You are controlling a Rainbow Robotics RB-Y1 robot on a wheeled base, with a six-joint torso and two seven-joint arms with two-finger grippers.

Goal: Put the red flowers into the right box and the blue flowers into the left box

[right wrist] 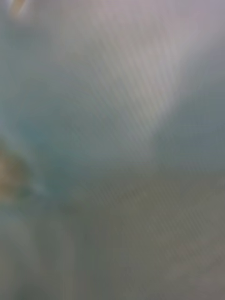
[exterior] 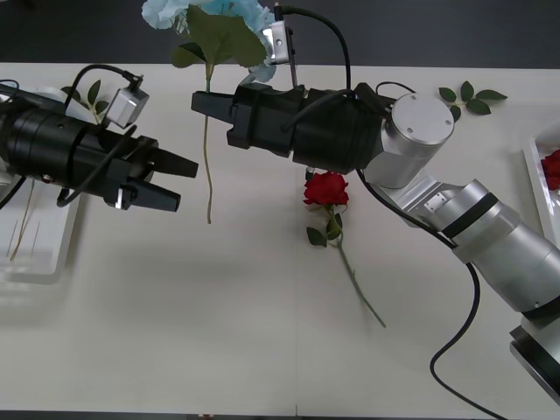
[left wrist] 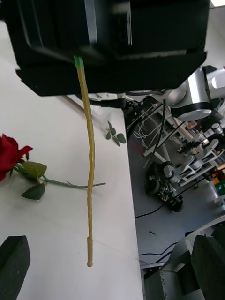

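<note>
My left gripper grabs the blue flower [exterior: 213, 16] by its yellowish-green stem [exterior: 207, 162] next, to lay it in the box with thin stems.
My right gripper [exterior: 203, 103] reaches across the table and is shut on the stem of a blue flower [exterior: 213, 16]. Its pale-blue bloom stands above the jaws and the long stem [left wrist: 89, 187] hangs down free over the table. My left gripper [exterior: 186, 184] is open just left of that stem, with its fingers [left wrist: 14, 267] apart and nothing between them. A red flower [exterior: 325, 188] lies on the table under the right arm; it also shows as a red flower [left wrist: 9, 152] in the left wrist view. The left box [exterior: 39, 262] lies under the left arm. The right box [exterior: 535, 179] at the right edge holds something red.
A loose leaf sprig [exterior: 472, 96] lies at the back right, and more leaves [exterior: 87, 94] lie by the left box. Thin stems rest inside the left box. The table's front half is bare white surface.
</note>
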